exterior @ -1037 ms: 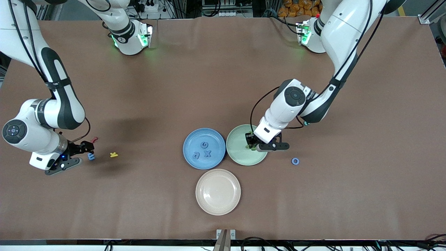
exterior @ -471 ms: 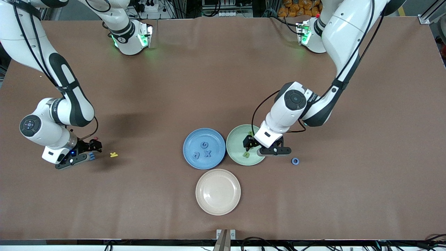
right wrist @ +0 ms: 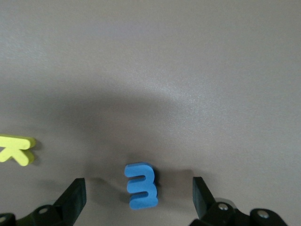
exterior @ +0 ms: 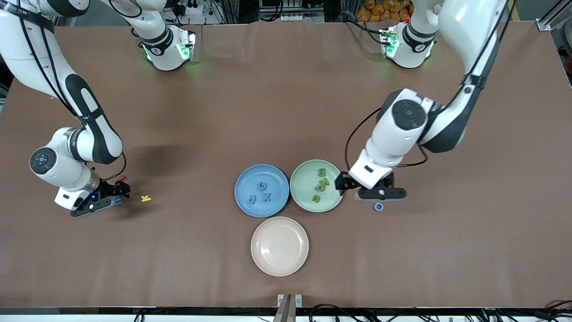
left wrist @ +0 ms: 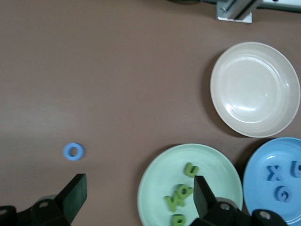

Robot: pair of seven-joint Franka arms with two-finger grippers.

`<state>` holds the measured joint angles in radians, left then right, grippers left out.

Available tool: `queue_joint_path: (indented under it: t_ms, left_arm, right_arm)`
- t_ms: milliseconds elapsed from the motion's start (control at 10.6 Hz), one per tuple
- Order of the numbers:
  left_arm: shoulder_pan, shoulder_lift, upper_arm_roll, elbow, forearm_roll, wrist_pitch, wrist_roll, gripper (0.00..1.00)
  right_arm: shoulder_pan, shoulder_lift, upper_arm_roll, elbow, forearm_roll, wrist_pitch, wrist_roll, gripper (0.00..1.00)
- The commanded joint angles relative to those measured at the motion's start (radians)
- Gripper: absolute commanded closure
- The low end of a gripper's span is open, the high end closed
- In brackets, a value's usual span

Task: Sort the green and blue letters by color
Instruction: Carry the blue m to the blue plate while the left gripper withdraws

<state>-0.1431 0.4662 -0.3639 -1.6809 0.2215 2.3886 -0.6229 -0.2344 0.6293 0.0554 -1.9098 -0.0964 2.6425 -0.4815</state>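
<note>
The robot's right gripper is ready to close on the blue m now, because its fingers are low on either side of the m.
The green plate point(exterior: 300, 178) holds four green letters point(exterior: 322, 183), also seen in the left wrist view point(left wrist: 181, 195). The blue plate point(exterior: 243, 181) holds three blue letters point(exterior: 262, 185). A blue ring letter point(exterior: 379, 206) lies on the table beside the green plate, toward the left arm's end; it also shows in the left wrist view point(left wrist: 74, 151). My left gripper point(exterior: 363, 191) is open and empty over the table between them. My right gripper point(exterior: 114, 197) is open, low, with its fingers on either side of a blue letter point(right wrist: 141, 185) without touching it.
A beige plate point(exterior: 279, 264) sits nearer the front camera than the two coloured plates. A yellow K point(exterior: 146, 198) lies beside the right gripper, and a small red letter point(exterior: 119, 179) peeks out by its wrist.
The left gripper let go of a green letter into the green plate and moved off the plate toward the blue ring. The right gripper shifted slightly and settled around the blue letter.
</note>
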Motion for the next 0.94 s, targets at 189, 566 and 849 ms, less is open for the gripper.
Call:
queue_joint_path:
  t_ms: [189,566,849]
  left_arm:
    - [0.147,-0.196,-0.059,-0.02,0.009,-0.213,0.084,0.0]
    - [0.207,-0.317,-0.053,0.001,-0.042,-0.371,0.084,0.0]
    - [0.223,-0.328,-0.049,0.064,-0.045,-0.494,0.084,0.0]
  right_arm:
    - [-0.008,0.003,0.006,-0.026,0.033,0.031,-0.009,0.68]
    - [-0.005,0.0,0.006,-0.026,0.078,0.03,-0.009,0.73]
    - [0.012,-0.063,0.006,-0.015,0.08,-0.045,0.046,0.78]
